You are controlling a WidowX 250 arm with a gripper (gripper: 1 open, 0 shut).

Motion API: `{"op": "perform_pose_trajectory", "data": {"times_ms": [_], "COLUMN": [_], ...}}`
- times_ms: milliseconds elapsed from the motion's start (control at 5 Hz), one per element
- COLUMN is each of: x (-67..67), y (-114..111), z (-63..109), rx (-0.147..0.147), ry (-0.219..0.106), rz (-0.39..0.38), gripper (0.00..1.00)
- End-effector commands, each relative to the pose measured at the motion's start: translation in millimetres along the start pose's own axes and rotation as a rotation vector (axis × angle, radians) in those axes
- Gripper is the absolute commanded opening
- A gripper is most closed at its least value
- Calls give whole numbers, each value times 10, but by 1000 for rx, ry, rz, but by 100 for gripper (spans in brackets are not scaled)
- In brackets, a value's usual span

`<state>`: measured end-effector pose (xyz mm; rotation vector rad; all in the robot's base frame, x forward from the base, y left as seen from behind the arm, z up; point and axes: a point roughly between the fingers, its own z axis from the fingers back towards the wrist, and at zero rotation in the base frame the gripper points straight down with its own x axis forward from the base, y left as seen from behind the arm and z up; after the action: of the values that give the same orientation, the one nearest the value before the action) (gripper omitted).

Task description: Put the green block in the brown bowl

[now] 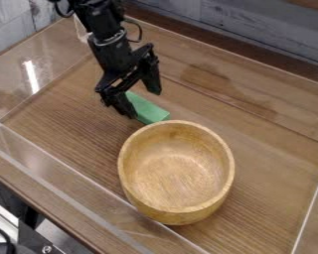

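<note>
Next, the gripper grabs the green block by its end farther from the bowl (131, 98) to put the block in the brown bowl (177, 171).
The green block (150, 110) lies flat on the wooden table just behind the brown bowl (177, 171), near the bowl's far left rim. My black gripper (132, 96) hangs over the block's left end, pointing steeply down. Its jaws stand open, one finger on each side of the block, and part of the block is hidden behind the fingers. Whether the fingers touch the block I cannot tell. The bowl is upright and holds nothing.
Clear plastic walls (69, 203) ring the wooden table (241, 94), with a low front wall close to the bowl. A grey plank wall runs along the back. Bare tabletop lies to the right of the gripper and bowl.
</note>
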<state>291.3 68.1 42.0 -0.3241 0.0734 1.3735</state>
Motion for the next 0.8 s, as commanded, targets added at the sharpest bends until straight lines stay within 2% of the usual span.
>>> {"op": "perform_pose_trajectory", "data": {"times_ms": [0,600], "x": [16,62], "y": [-141,-171], "z": [97,9], "rx": [-34,-19], "ry": [-28,-26], "rz": [-20,7], "gripper": [100,100]}}
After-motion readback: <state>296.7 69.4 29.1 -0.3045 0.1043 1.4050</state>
